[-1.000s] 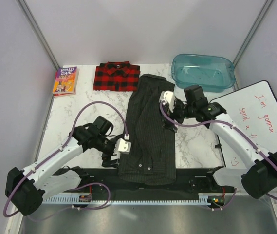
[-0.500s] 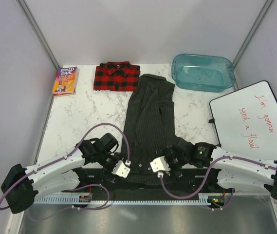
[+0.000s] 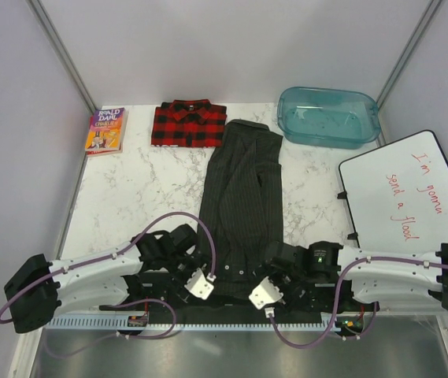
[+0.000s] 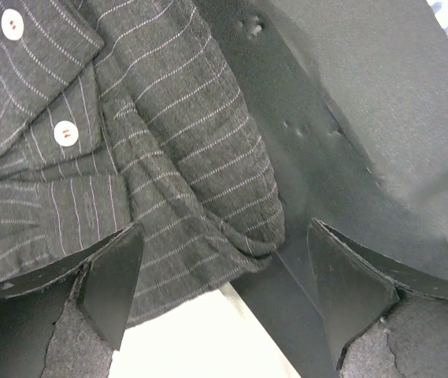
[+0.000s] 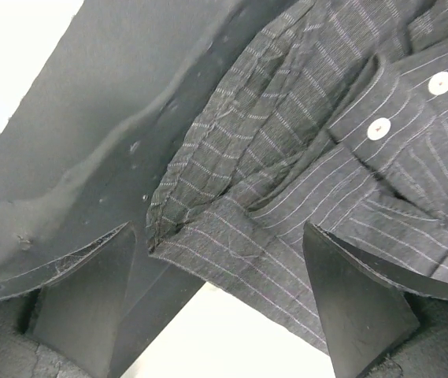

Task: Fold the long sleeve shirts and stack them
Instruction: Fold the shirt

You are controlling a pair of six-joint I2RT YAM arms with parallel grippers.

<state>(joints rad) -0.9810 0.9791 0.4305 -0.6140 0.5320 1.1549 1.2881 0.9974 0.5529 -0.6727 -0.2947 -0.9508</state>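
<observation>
My right gripper's fingers are still above the flat cloth, so it is too early to close on the hem corner. My right gripper comes down first.
The dark charcoal pinstripe shirt [image 3: 243,197] lies lengthwise down the middle of the table, folded narrow, its hem at the near edge. The red-and-black plaid shirt [image 3: 189,123] lies folded at the back. My left gripper [image 3: 201,285] is open at the hem's left corner; in the left wrist view the hem [image 4: 184,205] lies between my open fingers [image 4: 113,276]. My right gripper [image 3: 265,293] is open at the hem's right corner; in the right wrist view the striped hem [image 5: 286,205] sits between the open fingers [image 5: 357,307].
A colourful paperback book [image 3: 105,131] lies at the back left. A clear teal bin [image 3: 327,116] stands at the back right. A whiteboard [image 3: 409,197] with red writing lies on the right. A black mat [image 4: 365,102] runs along the near edge.
My right arm has swung from the shirt's upper right down to the near hem. My left gripper has moved toward the near edge to the hem's left corner.
</observation>
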